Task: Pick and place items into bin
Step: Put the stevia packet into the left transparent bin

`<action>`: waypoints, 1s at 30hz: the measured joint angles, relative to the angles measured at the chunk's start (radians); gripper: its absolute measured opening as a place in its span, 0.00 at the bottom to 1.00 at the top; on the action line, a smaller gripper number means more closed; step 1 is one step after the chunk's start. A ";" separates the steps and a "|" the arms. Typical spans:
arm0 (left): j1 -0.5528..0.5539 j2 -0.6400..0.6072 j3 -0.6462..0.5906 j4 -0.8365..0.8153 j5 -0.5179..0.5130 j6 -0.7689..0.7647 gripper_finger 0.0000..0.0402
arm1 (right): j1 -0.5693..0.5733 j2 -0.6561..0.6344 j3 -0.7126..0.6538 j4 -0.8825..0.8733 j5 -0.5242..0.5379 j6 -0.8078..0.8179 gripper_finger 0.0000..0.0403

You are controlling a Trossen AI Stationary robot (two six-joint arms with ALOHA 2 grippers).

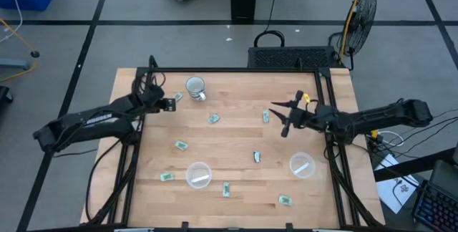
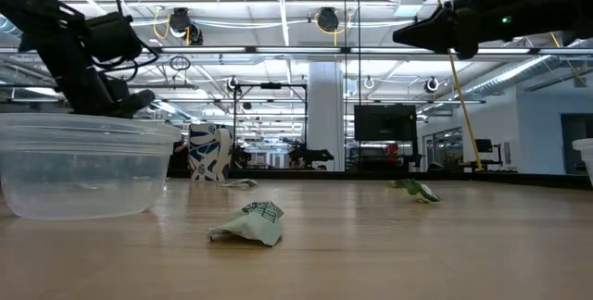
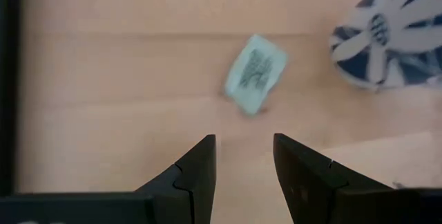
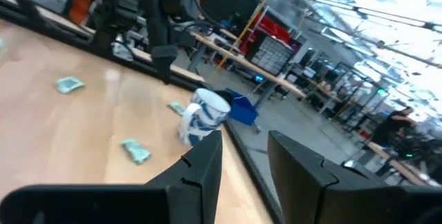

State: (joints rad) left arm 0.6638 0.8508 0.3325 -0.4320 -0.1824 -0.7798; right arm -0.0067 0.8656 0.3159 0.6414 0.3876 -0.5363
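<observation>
My left gripper will next grab the pale-green wrapped item by its narrow end (image 1: 177, 97), and then it will put the item into the clear round cup.
Several tiny pale-green wrapped items lie flat and scattered on the wooden table (image 1: 236, 92). My left gripper (image 1: 170, 104) hovers open at the far left, just left of one item (image 1: 178, 97). That item (image 3: 255, 74) lies ahead of the fingertips in the left wrist view, untouched. My right gripper (image 1: 278, 119) is open and raised above the table at right of centre, close to another item (image 1: 265, 117). In the low view it (image 2: 408, 33) hangs high. More items (image 1: 214, 118) (image 1: 180, 145) (image 1: 257, 157) lie between the arms.
A white-and-blue mug (image 1: 195, 89) stands upright at the far left, close to my left gripper. Two clear round cups (image 1: 199, 175) (image 1: 303, 165) stand near the near edge. A black frame rims the table. The table's middle is wood with several of the small wrapped items scattered across it.
</observation>
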 joint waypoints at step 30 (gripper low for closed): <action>0.157 0.398 0.002 0.337 0.066 0.096 0.26 | -0.034 0.070 0.012 -0.040 0.001 0.086 0.27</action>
State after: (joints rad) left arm 0.8204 1.2484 0.3346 -0.0953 -0.1167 -0.6833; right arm -0.0406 0.9357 0.3275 0.6010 0.3885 -0.4503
